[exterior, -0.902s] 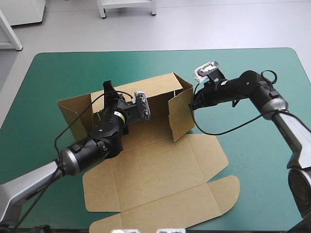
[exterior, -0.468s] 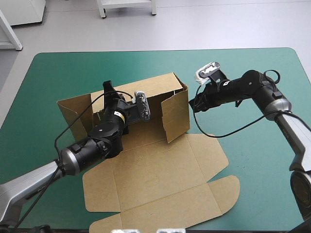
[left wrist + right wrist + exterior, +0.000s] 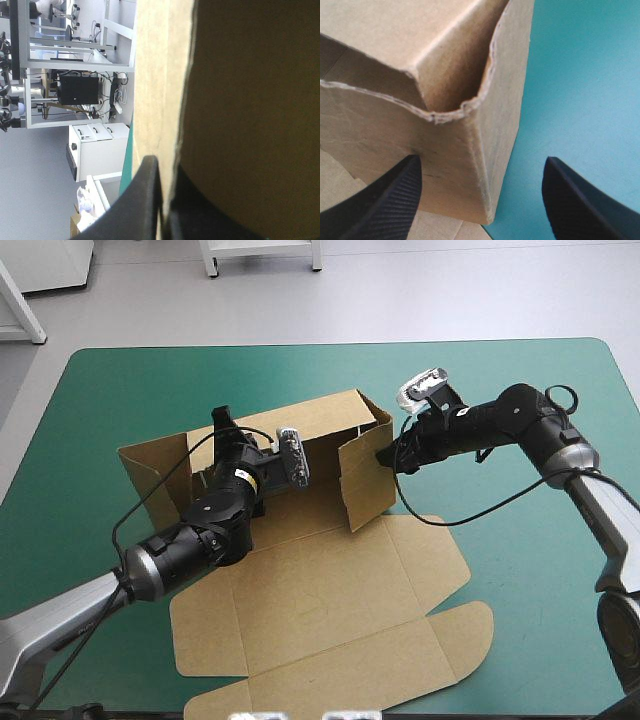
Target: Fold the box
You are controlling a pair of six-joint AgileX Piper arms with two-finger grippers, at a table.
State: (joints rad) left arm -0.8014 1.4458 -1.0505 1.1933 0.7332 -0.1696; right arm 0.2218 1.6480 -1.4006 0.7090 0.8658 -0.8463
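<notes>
The box needs to be folded into shape, so my right gripper will next grab the end of the box by its frayed edge (image 3: 379, 408) (image 3: 491, 65).
The brown box (image 3: 320, 585) lies partly raised on the teal-green cover. Its back wall (image 3: 325, 430) stands upright, and its lid panel with flaps lies flat toward the near edge. My left gripper (image 3: 222, 426) is shut on the back wall's top edge near the left end. In the left wrist view the gripper (image 3: 162, 170) pinches the board (image 3: 240, 100) thin between its fingers. My right gripper (image 3: 388, 453) stands open at the upright right side flap (image 3: 365, 480). In the right wrist view the flap's corner (image 3: 470, 145) sits between the spread gripper (image 3: 481, 162).
The left side flap (image 3: 150, 465) stands tilted outward at the box's left end. Teal-green cover (image 3: 530, 570) shows broadly to the right of the box and along the far edge (image 3: 330, 345). The flat lid flaps (image 3: 440, 640) reach almost to the near edge.
My right gripper has opened and let go of the right side flap. It drew back a little, then returned to the flap, which swung slightly inward. The left gripper has not moved.
</notes>
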